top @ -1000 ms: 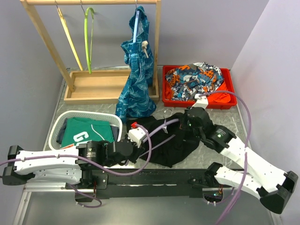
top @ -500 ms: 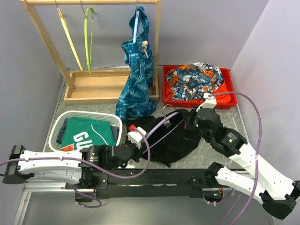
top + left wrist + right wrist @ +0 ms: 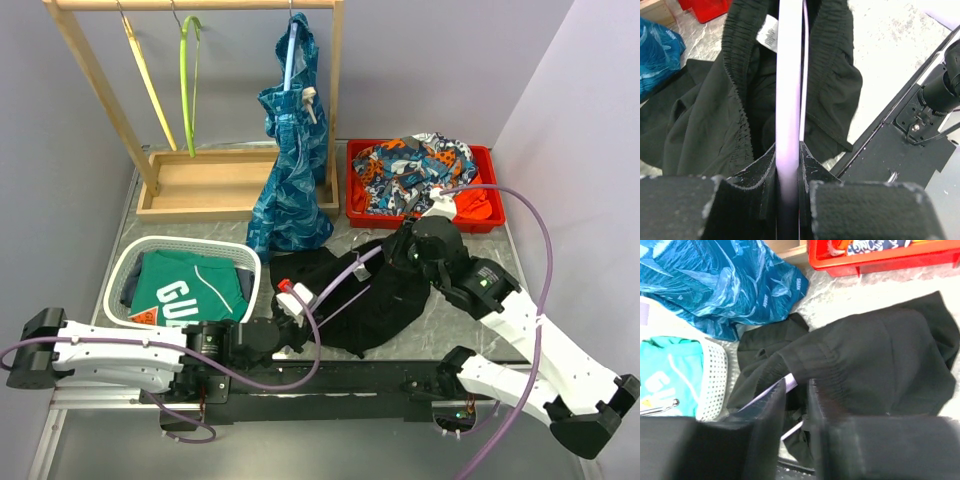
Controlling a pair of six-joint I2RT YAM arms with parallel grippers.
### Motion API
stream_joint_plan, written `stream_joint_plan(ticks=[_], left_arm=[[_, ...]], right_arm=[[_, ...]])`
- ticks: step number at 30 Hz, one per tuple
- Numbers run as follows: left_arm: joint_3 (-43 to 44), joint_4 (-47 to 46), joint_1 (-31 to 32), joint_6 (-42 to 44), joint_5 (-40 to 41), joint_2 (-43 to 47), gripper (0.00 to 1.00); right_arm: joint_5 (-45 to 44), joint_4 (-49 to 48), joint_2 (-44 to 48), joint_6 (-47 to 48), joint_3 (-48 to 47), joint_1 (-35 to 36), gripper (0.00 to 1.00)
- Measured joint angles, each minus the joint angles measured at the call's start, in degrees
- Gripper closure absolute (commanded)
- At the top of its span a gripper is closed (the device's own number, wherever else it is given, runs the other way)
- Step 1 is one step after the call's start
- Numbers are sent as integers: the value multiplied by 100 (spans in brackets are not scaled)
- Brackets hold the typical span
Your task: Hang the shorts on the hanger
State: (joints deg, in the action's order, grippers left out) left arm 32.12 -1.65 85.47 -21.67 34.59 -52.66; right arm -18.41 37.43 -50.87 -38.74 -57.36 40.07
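Note:
My right gripper grips the waistband (image 3: 737, 75) on the far side of the bar next, to pull the black shorts along the hanger's bar.
The black shorts (image 3: 385, 300) lie crumpled on the table in front of both arms. The lavender hanger (image 3: 352, 266) runs into them from the lower left. My left gripper (image 3: 292, 318) is shut on the hanger's bar (image 3: 789, 100) at its near end (image 3: 788, 167). The elastic waistband (image 3: 737, 75) lies on both sides of that bar, so it passes inside the shorts. My right gripper (image 3: 400, 252) hovers over the shorts' far side. Its jaws (image 3: 797, 383) stand apart with nothing between them, just short of the waistband (image 3: 815, 360). A bit of hanger (image 3: 791, 380) shows beyond them.
A wooden rack (image 3: 210, 185) at the back holds a yellow hanger (image 3: 150, 90), a lime-green hanger (image 3: 187, 80) and a teal patterned garment (image 3: 292, 170). A red bin (image 3: 352, 205) of patterned clothes sits back right. A white basket (image 3: 120, 275) with a green shirt sits left.
My right gripper has opened, letting go of the shorts' edge, and has lifted back toward the red bin. My left gripper has drawn slightly toward the near edge, still holding the hanger.

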Motion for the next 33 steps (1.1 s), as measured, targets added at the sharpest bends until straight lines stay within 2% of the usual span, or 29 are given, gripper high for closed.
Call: stream_joint_plan(ticks=[1, 4, 7, 11, 18, 23, 33], left_arm=[[-28, -125, 2, 22, 13, -42, 99], [-131, -448, 20, 111, 37, -177, 99], [-293, -748, 24, 157, 68, -282, 99], [-404, -1027, 26, 264, 149, -501, 99], [-404, -1307, 90, 479, 282, -846, 99], [-404, -1508, 269, 743, 514, -1180, 99], [-339, -1871, 426, 1329, 951, -1727, 99]], right_arm=[[26, 74, 2, -61, -39, -20, 47], [170, 306, 59, -243, -160, -245, 40], [492, 588, 140, -341, -256, -949, 31], [1266, 977, -96, -411, -614, -2199, 30], [2533, 1241, -922, -826, -863, -3093, 30], [3171, 1279, -1113, -1167, -476, -3445, 29], [3582, 1172, -1263, -1432, 282, -3554, 30]])
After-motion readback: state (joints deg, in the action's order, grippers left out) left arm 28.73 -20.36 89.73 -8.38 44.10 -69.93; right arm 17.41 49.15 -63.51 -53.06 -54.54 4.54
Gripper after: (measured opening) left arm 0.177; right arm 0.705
